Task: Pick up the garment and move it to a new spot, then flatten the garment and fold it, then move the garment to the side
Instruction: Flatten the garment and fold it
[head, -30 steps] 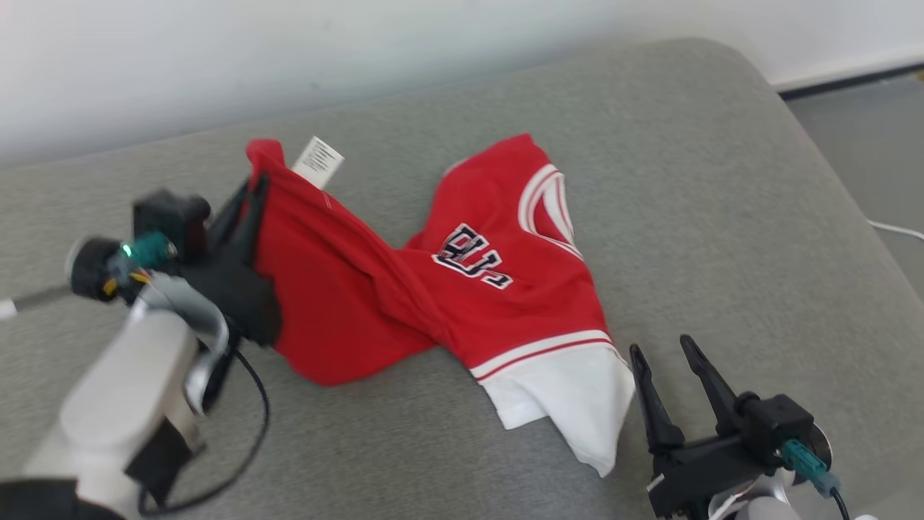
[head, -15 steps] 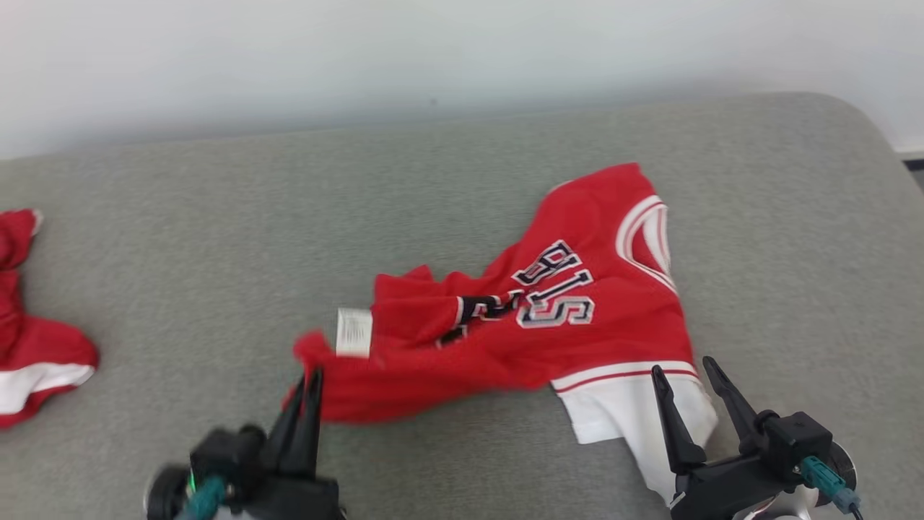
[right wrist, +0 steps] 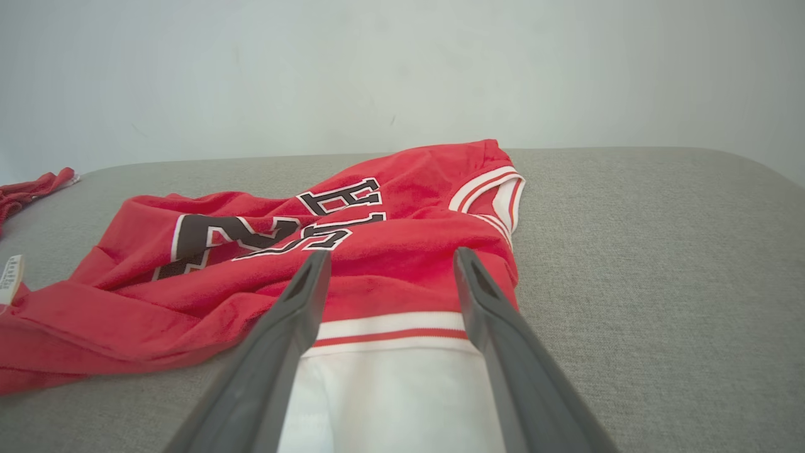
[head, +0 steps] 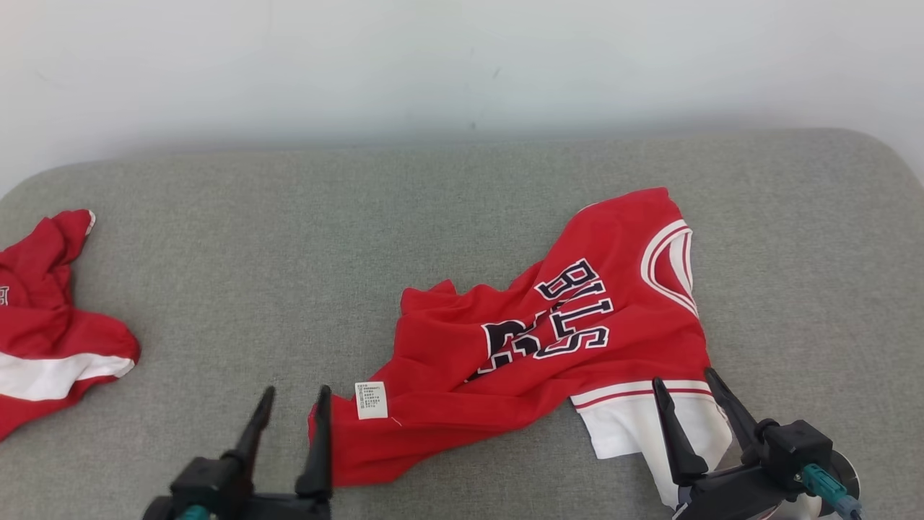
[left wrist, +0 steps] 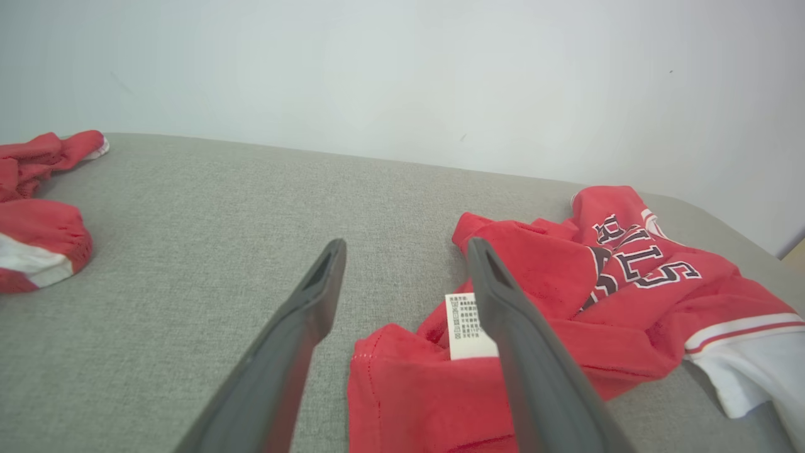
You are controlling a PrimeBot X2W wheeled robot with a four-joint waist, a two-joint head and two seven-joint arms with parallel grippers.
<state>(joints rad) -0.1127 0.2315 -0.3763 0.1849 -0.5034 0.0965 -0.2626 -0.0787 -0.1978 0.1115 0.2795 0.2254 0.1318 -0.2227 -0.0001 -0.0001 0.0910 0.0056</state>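
Observation:
The robot's left gripper should next flatten and fold the jersey, so it should grab the jersey by its red hem corner [head: 343, 426] near the white label [head: 371, 399].
The garment [head: 548, 339] is a red jersey with dark lettering and a white panel, lying crumpled on the grey cushion [head: 289, 238]. My left gripper [head: 297, 393] stands open at the garment's near left corner, beside its white label [head: 371, 399]. In the left wrist view that gripper [left wrist: 405, 245] holds nothing; one finger [left wrist: 534, 371] crosses over the red cloth [left wrist: 629, 296]. My right gripper [head: 684, 379] is open above the white panel, and the right wrist view shows the same gripper [right wrist: 391, 255] with the garment [right wrist: 402, 264] lying between and below its fingers.
A second red and white garment [head: 50, 339] lies bunched at the cushion's left edge, also visible as the other garment [left wrist: 38, 220] in the left wrist view. A pale wall [head: 462, 65] rises behind the cushion. The cushion's rounded right corner is at the far right.
The left gripper has opened and let go of the garment's corner, which now lies on the cushion. The head camera has swung, shifting the whole picture. The right gripper stays open.

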